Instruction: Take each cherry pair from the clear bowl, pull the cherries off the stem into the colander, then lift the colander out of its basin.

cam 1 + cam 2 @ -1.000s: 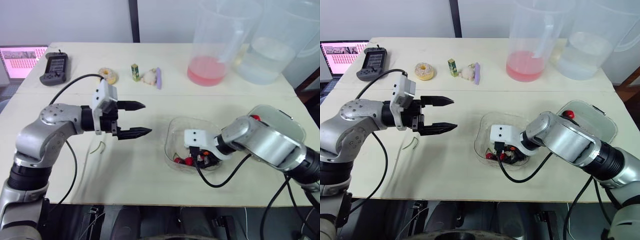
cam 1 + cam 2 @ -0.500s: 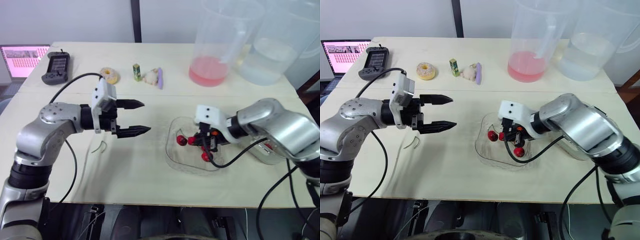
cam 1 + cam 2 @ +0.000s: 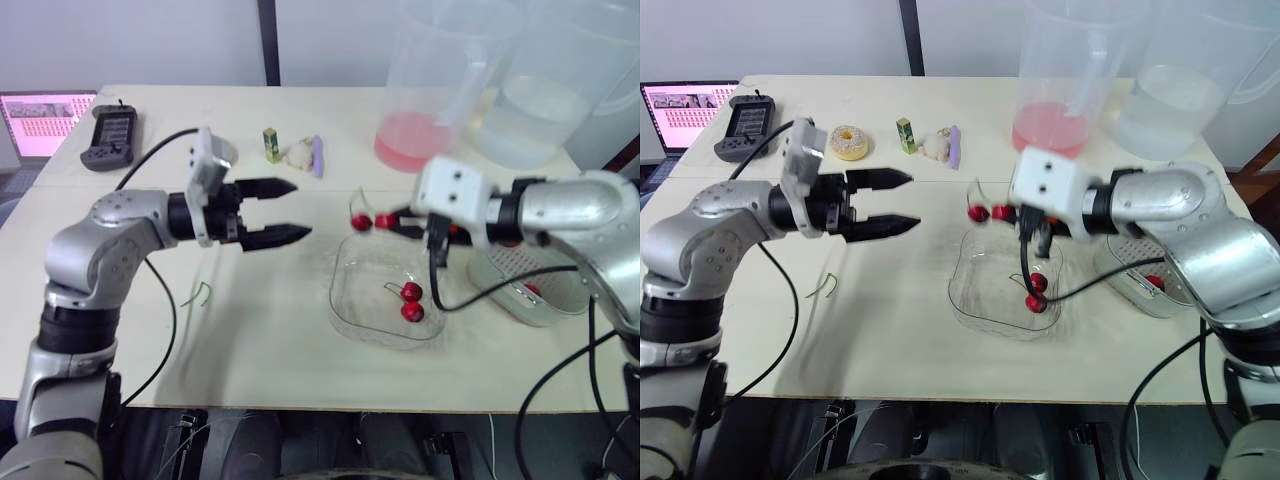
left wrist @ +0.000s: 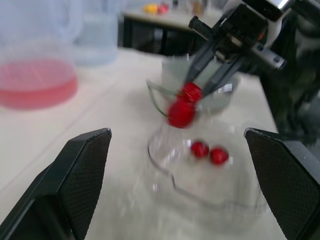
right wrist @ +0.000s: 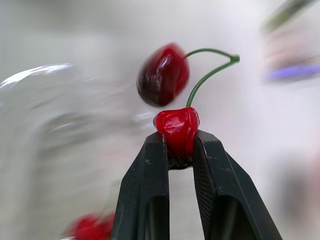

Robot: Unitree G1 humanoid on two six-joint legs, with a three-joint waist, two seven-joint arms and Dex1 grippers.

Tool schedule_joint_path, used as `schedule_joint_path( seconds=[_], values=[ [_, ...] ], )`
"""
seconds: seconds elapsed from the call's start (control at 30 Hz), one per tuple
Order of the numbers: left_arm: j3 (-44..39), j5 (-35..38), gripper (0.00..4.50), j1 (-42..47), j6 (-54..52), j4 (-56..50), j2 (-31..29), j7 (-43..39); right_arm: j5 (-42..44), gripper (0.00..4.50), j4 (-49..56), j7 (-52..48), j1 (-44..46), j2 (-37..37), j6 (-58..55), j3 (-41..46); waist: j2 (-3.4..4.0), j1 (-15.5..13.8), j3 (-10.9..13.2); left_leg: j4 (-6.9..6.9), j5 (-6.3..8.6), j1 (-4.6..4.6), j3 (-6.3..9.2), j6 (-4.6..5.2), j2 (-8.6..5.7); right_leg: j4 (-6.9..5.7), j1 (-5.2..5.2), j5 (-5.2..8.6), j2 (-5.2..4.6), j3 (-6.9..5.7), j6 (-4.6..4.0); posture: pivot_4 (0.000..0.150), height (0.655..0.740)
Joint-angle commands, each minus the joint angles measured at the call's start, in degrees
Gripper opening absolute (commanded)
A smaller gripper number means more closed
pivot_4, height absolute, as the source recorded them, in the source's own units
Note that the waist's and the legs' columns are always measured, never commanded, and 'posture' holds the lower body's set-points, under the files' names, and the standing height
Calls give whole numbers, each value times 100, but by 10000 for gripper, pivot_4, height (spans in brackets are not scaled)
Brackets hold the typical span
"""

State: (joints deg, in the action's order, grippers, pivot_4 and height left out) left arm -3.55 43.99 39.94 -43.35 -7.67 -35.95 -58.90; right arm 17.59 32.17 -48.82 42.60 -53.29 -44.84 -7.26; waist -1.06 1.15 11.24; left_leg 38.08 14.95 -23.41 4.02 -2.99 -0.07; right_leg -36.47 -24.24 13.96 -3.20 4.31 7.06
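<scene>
My right gripper's fingers crowd the cherry end of the stem. My left gripper next needs to pinch the stem by its joined tip [image 3: 362,191] [image 4: 149,83], which sticks out.
My right gripper [image 3: 402,222] is shut on one cherry of a cherry pair [image 3: 371,221] and holds it in the air above the far rim of the clear bowl [image 3: 352,300]. In the right wrist view the fingers [image 5: 150,170] pinch the lower cherry [image 5: 176,126], while the darker one [image 5: 163,75] hangs off the green stem [image 5: 210,70]. Another cherry pair [image 3: 409,301] lies in the bowl. My left gripper [image 3: 301,210] is open, level with the held pair and a short way to its left. The white colander [image 3: 538,272] sits in its clear basin at the right with a cherry [image 3: 531,290] inside.
Two big clear jugs stand at the back, one with pink liquid [image 3: 414,140] and one with water [image 3: 530,120]. A doughnut [image 3: 849,141], a small green box [image 3: 271,144], a purple item [image 3: 317,155], a handheld device [image 3: 108,136] and a laptop [image 3: 40,120] lie at the back left. A loose stem [image 3: 201,294] lies under my left arm.
My right gripper has risen out of the bowl with a cherry pair and carried it toward the far rim. My left gripper has shifted slightly right and further back.
</scene>
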Motion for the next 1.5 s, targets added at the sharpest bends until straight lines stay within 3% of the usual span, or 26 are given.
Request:
schedule_joint_path(
  seconds=[0.03, 0.3, 0.47, 0.77, 0.87, 1.1, 1.43, 1.5],
  values=[
    [-384, 438, 45000, 520, -362, 281, 186, 349, -648, 3983, -256, 420, 114, 161, 1049, 128, 0, 0, 0, 0, 0, 0, 1, 0, 0, -1, 0, 0, 0, -1, 1, 1500, 7400],
    [-759, 913, 45000, 1510, -725, 996, 687, 741, -2612, 3983, -1059, 1472, 50, 452, 3406, -341, -1, 9, -1, -4, 0, -1, 0, -1, -6, 0, -2, -5, -4, 2, 8, 1500, 7400],
    [-677, 755, 45000, 1752, -607, 1271, 803, 690, -2812, 3983, -1007, 1471, -37, 728, 3795, -316, -1, 21, -1, -9, -1, 1, 1, -2, -6, -14, -9, -5, -3, 2, 7, 1500, 7400],
    [-596, 701, 45000, 2033, -617, 1449, 1093, 635, -2606, 3983, -591, 1046, -38, 1290, 3444, -361, -1, -3, -1, -2, -6, 2, 9, -10, -9, -32, -8, -5, -2, 1, 6, 1500, 7400],
    [-399, 434, 36656, 2063, -549, 1508, 1023, 519, -2633, 3751, -569, 986, 7, 1371, 3388, -348, -1, 2, -1, 0, -7, 5, 9, -12, -10, -40, -8, -4, -2, 2, 6, 1500, 7400],
    [-318, 492, 2255, 2048, -725, 1398, 978, 331, -2664, 3751, -490, 866, 47, 1383, 3335, -305, -1, 15, -1, -1, -13, 10, 13, -22, -10, -56, -8, -3, 0, 2, 4, 1500, 7400],
    [-312, 504, 974, 2066, -922, 1359, 930, 235, -2775, 3751, -483, 658, -45, 1247, 3506, -289, -1, 10, -1, -1, -16, 10, 15, -26, -10, -57, -8, -3, 0, 2, 4, 1500, 7400],
    [-285, 433, 0, 2064, -871, 1369, 929, 217, -2616, 12234, -405, 592, -76, 1281, 3292, -189, -1, 9, -1, 0, -16, 10, 15, -26, -10, -57, -8, -3, 0, 2, 4, 1500, 7400]
  ],
)
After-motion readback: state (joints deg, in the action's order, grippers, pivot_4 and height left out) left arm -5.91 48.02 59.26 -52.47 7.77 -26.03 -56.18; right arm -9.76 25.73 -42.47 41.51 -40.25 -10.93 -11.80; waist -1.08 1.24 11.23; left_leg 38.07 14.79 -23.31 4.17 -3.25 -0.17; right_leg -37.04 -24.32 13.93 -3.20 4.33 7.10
